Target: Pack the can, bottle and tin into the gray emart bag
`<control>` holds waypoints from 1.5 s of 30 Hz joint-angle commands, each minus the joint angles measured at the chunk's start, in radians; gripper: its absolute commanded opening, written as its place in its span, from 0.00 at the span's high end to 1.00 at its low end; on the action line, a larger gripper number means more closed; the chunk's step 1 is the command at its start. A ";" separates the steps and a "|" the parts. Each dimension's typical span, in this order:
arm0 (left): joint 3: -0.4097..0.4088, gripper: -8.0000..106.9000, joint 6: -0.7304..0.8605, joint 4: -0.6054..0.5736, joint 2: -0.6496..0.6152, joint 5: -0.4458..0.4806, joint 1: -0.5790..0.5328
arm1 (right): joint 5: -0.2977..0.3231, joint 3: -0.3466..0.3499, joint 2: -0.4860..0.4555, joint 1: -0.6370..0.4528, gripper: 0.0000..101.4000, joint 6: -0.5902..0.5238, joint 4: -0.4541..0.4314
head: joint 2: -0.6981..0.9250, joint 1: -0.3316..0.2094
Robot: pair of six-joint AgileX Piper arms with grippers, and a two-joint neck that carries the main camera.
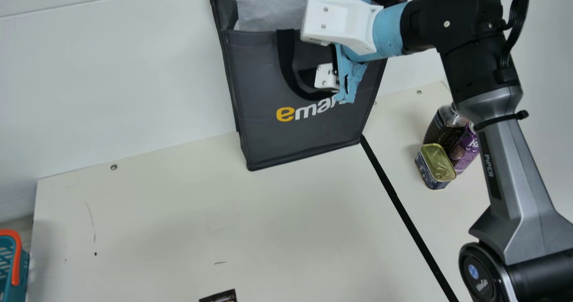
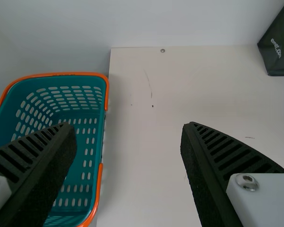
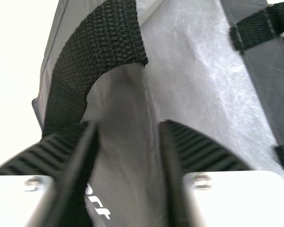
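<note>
The bag's front rim (image 3: 151,109) is a thin cloth edge that stands up above the bag's broad flat panel, so my right gripper will grab it next.
My right gripper (image 1: 326,76) is at the upper front of the gray emart bag (image 1: 277,141), by its black handle. In the right wrist view the fingers of my right gripper (image 3: 128,137) stand apart, with the rim of the bag (image 3: 125,109) running between them, not clamped. The bottle (image 1: 443,125), the purple can (image 1: 465,150) and the gold-lidded tin (image 1: 435,163) stand close together outside the bag, at the table's right, beside my right forearm. My left gripper (image 2: 128,127) is open above the table's left part, nothing between its fingers.
A teal basket (image 2: 106,101) with orange trim stands at the table's left edge. A black tape line (image 1: 403,208) runs from the bag's right corner toward the front. A small dark printed item (image 1: 221,296) shows at the main view's bottom edge. A white wall rises behind.
</note>
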 commanded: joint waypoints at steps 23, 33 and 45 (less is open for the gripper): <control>0.000 0.15 0.000 0.000 0.000 0.000 0.000 | 0.001 0.023 -0.080 0.041 1.00 0.052 -0.058 | -0.001 -0.023; 0.000 0.15 0.000 0.000 0.000 0.000 0.000 | 0.001 0.069 -0.162 0.051 1.00 0.068 -0.075 | -0.001 -0.023; 0.000 0.15 0.000 0.000 0.000 0.000 0.000 | 0.001 0.143 -0.279 0.064 1.00 0.088 -0.091 | -0.001 -0.023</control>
